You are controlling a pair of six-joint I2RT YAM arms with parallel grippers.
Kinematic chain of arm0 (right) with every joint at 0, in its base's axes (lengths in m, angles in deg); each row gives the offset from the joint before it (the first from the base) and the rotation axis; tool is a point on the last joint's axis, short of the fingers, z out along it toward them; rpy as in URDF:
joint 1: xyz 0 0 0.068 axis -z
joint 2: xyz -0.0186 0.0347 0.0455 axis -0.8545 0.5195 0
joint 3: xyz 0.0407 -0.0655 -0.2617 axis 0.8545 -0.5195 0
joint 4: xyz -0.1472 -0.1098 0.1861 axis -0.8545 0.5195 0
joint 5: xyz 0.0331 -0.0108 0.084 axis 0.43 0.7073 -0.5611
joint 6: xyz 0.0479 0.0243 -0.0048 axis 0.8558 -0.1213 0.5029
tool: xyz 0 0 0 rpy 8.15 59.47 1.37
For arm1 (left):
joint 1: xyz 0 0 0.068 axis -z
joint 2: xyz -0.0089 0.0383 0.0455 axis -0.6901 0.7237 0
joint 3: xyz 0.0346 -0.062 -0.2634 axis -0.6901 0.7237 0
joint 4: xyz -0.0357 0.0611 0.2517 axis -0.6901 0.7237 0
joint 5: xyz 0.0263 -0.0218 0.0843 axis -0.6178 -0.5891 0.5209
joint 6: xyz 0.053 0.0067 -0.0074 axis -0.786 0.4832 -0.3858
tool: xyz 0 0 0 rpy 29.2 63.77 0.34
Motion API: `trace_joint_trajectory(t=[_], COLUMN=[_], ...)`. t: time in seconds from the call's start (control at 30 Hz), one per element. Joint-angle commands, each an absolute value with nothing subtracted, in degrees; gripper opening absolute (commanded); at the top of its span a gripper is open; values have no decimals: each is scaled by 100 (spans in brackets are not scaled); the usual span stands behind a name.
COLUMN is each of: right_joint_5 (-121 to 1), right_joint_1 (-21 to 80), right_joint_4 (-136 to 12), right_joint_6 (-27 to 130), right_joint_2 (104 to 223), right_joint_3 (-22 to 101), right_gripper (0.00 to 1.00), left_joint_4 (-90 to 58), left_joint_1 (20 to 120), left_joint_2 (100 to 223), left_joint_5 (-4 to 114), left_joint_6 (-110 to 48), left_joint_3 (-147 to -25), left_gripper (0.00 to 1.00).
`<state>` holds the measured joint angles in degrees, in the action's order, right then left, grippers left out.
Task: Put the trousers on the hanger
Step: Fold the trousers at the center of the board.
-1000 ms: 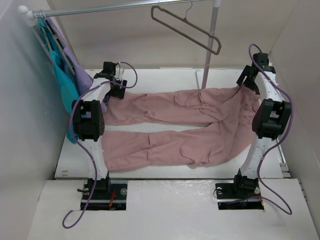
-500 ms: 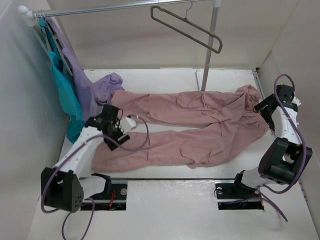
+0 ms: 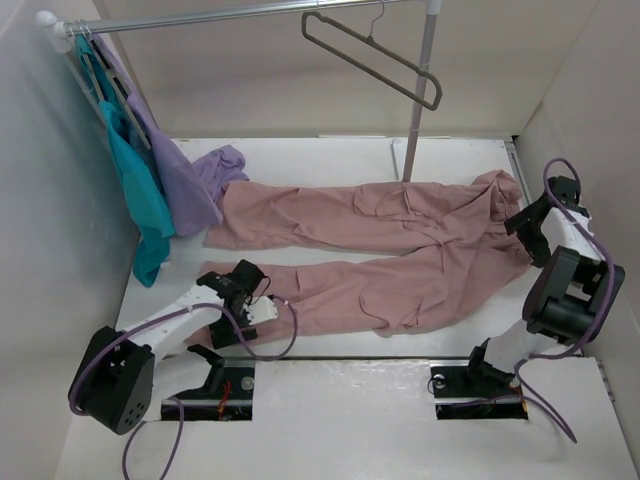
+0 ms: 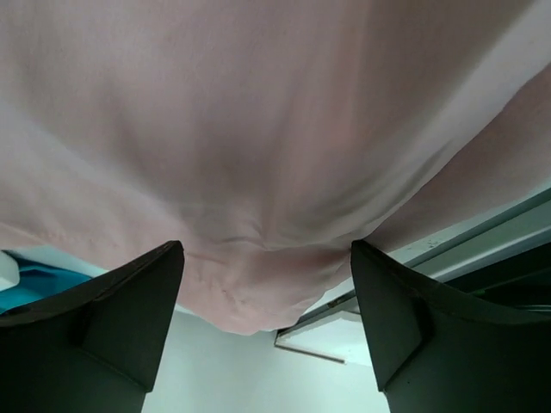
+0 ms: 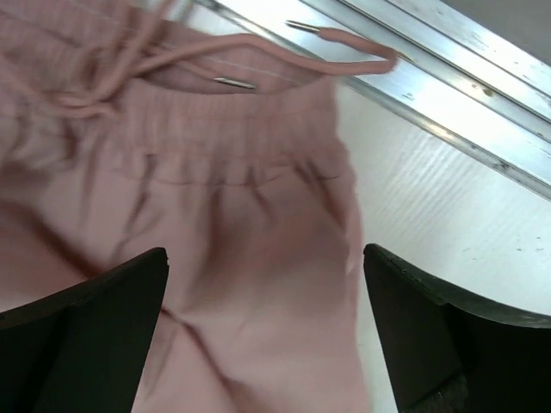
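Observation:
The trousers' near leg needs to be folded onto the far leg for hanging. My left gripper will grab the near leg at its cuff end next.
The dusty-pink trousers (image 3: 370, 250) lie flat on the white table, legs to the left, waist at the right. The grey hanger (image 3: 375, 58) hangs tilted from the rail at the top. My left gripper (image 3: 255, 295) is open at the cuff end of the near leg; in the left wrist view the pink fabric (image 4: 258, 155) fills the space beyond its open fingers (image 4: 112, 327). My right gripper (image 3: 520, 225) is open over the waist; the right wrist view shows the elastic waistband and drawstring (image 5: 215, 103) between its wide-apart fingers (image 5: 430, 335).
A teal garment (image 3: 140, 195) and a lilac garment (image 3: 185, 175) hang from the rail (image 3: 220, 14) at the left, the lilac one spilling onto the table. A vertical pole (image 3: 422, 90) stands behind the trousers. A metal track (image 5: 448, 95) runs along the table's right edge.
My left arm has swung down from the far leg's end to the near leg's cuff by the front edge. My right arm has drawn back from the far corner to the waist's right side.

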<state>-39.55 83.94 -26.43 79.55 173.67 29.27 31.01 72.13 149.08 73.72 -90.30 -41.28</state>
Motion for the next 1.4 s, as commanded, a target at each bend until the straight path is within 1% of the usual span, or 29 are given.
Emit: trace_joint_trajectory(t=[0.0, 0.07, 0.1, 0.13, 0.17, 0.2, 0.23, 0.27, 0.3, 0.33, 0.37, 0.4, 0.43, 0.53, 0.63, 0.7, 0.73, 0.77, 0.8, 0.9, 1.0, 1.07, 1.13, 1.17, 1.23, 1.27, 1.3, 1.33, 1.37], right_joint_5=[-3703, -3922, -3984, -4037, -4098, -4099, -4099, -4099, -4099, -4099, -4046, -3985, -3984, -3871, -3713, -3573, -3502, -3414, -3326, -2869, -2780, -2850, -2781, -2711, -2762, -2824, -2885, -2990, -2991], right_joint_1=[8647, 8648, 8648, 8648, 8648, 8648, 8648, 8648, 8648, 8648, 8648, 8648, 8648, 8648, 8648, 8648, 8648, 8648, 8648, 8648, 8648, 8648, 8648, 8648, 8648, 8648, 8648, 8648, 8648], right_joint_4=[-2995, -3057, -3057, -3057, -3109, -3110, -3110, -3110, -3180, -3180, -3180, -3180, -3102, -2987, -2873, -2742, -2741, -2584, -2496, -2310, -2249, -2249, -2196, -2144, -2195, -2274, -2275, -2205, -2126], right_joint_6=[8009, 7946, 7868, 7780, 7779, 7727, 7727, 7726, 7666, 7665, 7604, 7603, 7603, 7603, 7665, 7796, 7797, 7849, 7850, 7797, 7797, 7640, 7525, 7455, 7323, 7218, 7156, 7094, 7033], right_joint_2=[17593, 17918, 18233, 18471, 18473, 18604, 18605, 18605, 18605, 18605, 18536, 18535, 18422, 18097, 17210, 16202, 16197, 15953, 15481, 14637, 14229, 14176, 14394, 14508, 14781, 15156, 15386, 15641, 16174], right_joint_3=[2702, 2806, 2868, 2920, 2982, 2982, 3035, 3035, 3035, 3035, 3035, 3035, 3035, 2922, 2632, 2491, 2490, 2490, 2490, 2420, 2289, 2288, 2524, 2638, 3041, 3183, 3350, 3552, 3954], right_gripper=[100, 100, 96, 86, 86, 71, 63, 53, 43, 23, 12, 4, 0, 0, 0, 0, 0, 0, 0, 0, 0, 0, 0, 0, 0, 0, 0, 0, 0], left_joint_4=[2460, 2231, 2030, 1932, 1844, 1791, 1703, 1702, 1624, 1536, 1535, 1535, 1535, 1859, 2159, 2290, 2352, 2440, 2728, 3230, 3145, 2715, 2477, 2267, 2003, 1923, 1922, 1922, 2070], left_joint_1=[7343, 7396, 7448, 7449, 7449, 7449, 7449, 7449, 7449, 7449, 7449, 7397, 7396, 7194, 7071, 7019, 7018, 7018, 6949, 6877, 6877, 6877, 6877, 6808, 6641, 6553, 6387, 6298, 6210], left_joint_2=[15100, 15205, 15276, 15451, 15539, 15619, 15733, 15734, 15786, 15786, 15708, 15629, 15524, 14839, 13925, 13382, 13256, 13177, 13115, 12991, 12824, 13112, 13543, 14085, 14702, 15036, 15753, 16125, 16503], left_joint_5=[7640, 7701, 7754, 7868, 7930, 7930, 7930, 7930, 7930, 7930, 7983, 8061, 8114, 8369, 8773, 9106, 9204, 9266, 9266, 9337, 9179, 9126, 9074, 9073, 8924, 8845, 8679, 8625, 8546], left_joint_6=[-8826, -8773, -8695, -8581, -8519, -8448, -8378, -8290, -8150, -8062, -7991, -7991, -7851, -7850, -8095, -8288, -8290, -8342, -8342, -8526, -8868, -9001, -9001, -8949, -8879, -8800, -8721, -8624, -8545], left_joint_3=[-3797, -3666, -3665, -3604, -3551, -3551, -3551, -3490, -3437, -3436, -3436, -3436, -3436, -3752, -4216, -4620, -4753, -4903, -5043, -5457, -5571, -5633, -6054, -6273, -7063, -7371, -7704, -8395, -8759], left_gripper=[76, 76, 76, 74, 70, 61, 50, 25, 10, 0, 0, 0, 0, 0, 0, 0, 0, 0, 0, 0, 0, 0, 0, 0, 0, 0, 0, 0, 0])
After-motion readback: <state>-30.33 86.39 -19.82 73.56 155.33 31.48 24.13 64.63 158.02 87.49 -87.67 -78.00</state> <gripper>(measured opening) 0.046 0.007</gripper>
